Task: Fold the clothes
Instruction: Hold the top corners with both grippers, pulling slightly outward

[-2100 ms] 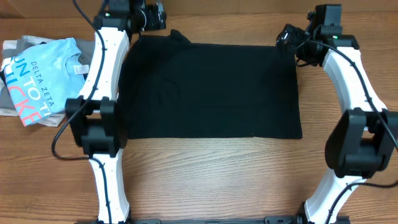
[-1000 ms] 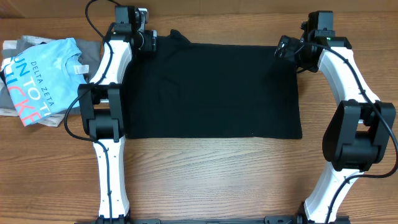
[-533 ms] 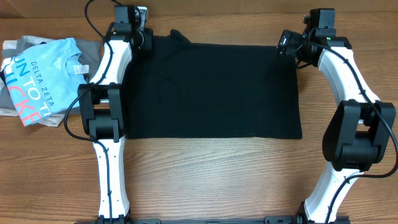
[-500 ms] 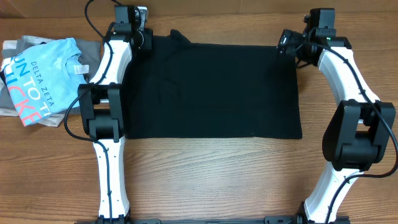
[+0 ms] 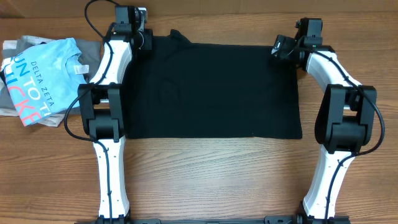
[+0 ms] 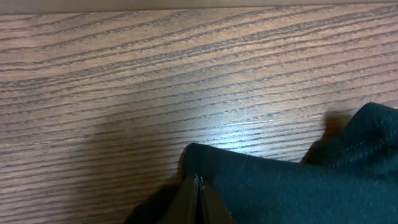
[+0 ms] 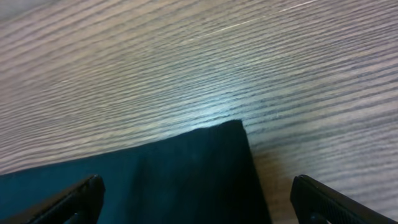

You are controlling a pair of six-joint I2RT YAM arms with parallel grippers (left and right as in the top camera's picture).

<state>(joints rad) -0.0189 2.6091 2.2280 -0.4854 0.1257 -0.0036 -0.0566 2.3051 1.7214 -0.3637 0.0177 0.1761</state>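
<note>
I should fold the black T-shirt's far edge over, so I need to grab its free far corner with my right gripper, opposite my left gripper's corner.
The clothes, a black T-shirt [image 5: 211, 90], lie flat as a wide rectangle on the wooden table between my two arms. My left gripper [image 5: 143, 39] is at its far left corner. In the left wrist view that gripper [image 6: 198, 182] is shut, its tips pinched together on the edge of the black cloth [image 6: 280, 186]. My right gripper [image 5: 278, 48] hovers over the far right corner. In the right wrist view it [image 7: 196, 190] stands open, one fingertip [image 7: 84, 196] over the black fabric [image 7: 186, 168] and the other over bare wood just past the cloth's side edge.
A light-blue printed T-shirt [image 5: 37, 78] lies on a grey folded shirt [image 5: 28, 43] at the table's left edge. Bare wood [image 5: 211, 180] runs along the front of the black shirt and beyond its far edge.
My left gripper has closed on the shirt's far left corner. The right arm has swung a little to the left, bringing its open gripper over the far right corner.
</note>
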